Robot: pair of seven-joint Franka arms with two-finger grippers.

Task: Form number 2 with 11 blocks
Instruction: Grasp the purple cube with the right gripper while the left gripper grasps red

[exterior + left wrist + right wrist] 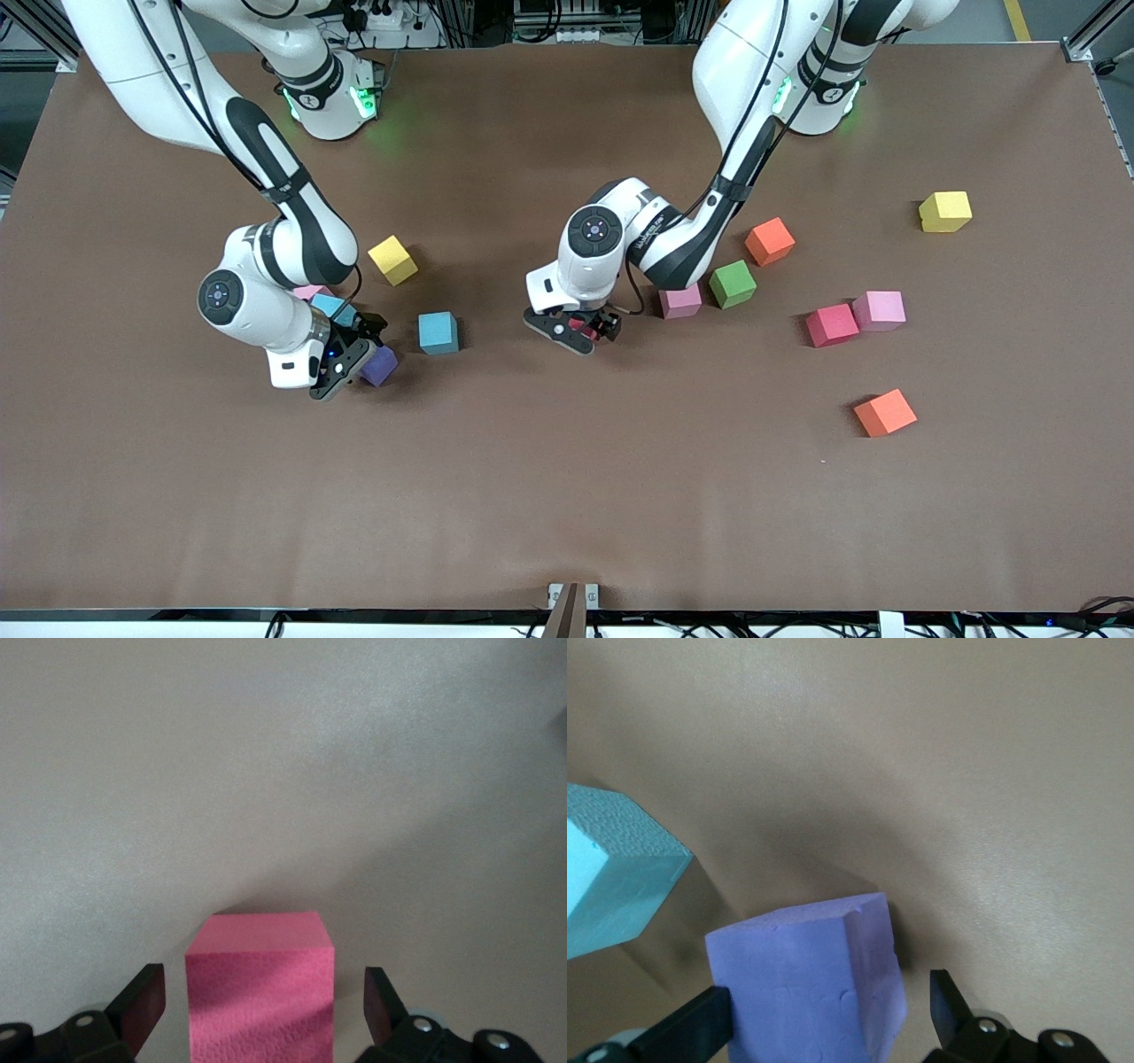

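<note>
My right gripper's fingers sit at an angle to the block's sides, a corner of the block facing in, so it's too early to close. I should lower the gripper about 1 cm first before closing on the purple block [806, 992].
My left gripper [585, 330] is down at the table's middle, open, with its fingers on either side of a red block [261, 992] and a gap on both sides. My right gripper [354, 356] is low toward the right arm's end, open around a purple block [806, 992]. One finger is against the purple block and the other is apart from it. A blue block [611, 868] lies close beside the purple one. The blocks lie scattered, and no number 2 shows on the table.
A pink block [680, 301], a green [732, 283] and an orange [769, 240] lie by the left arm. Red [831, 324], pink [879, 310], orange [885, 412] and yellow [944, 211] blocks lie toward its end. Blue [438, 332] and yellow [392, 260] blocks lie near the right gripper.
</note>
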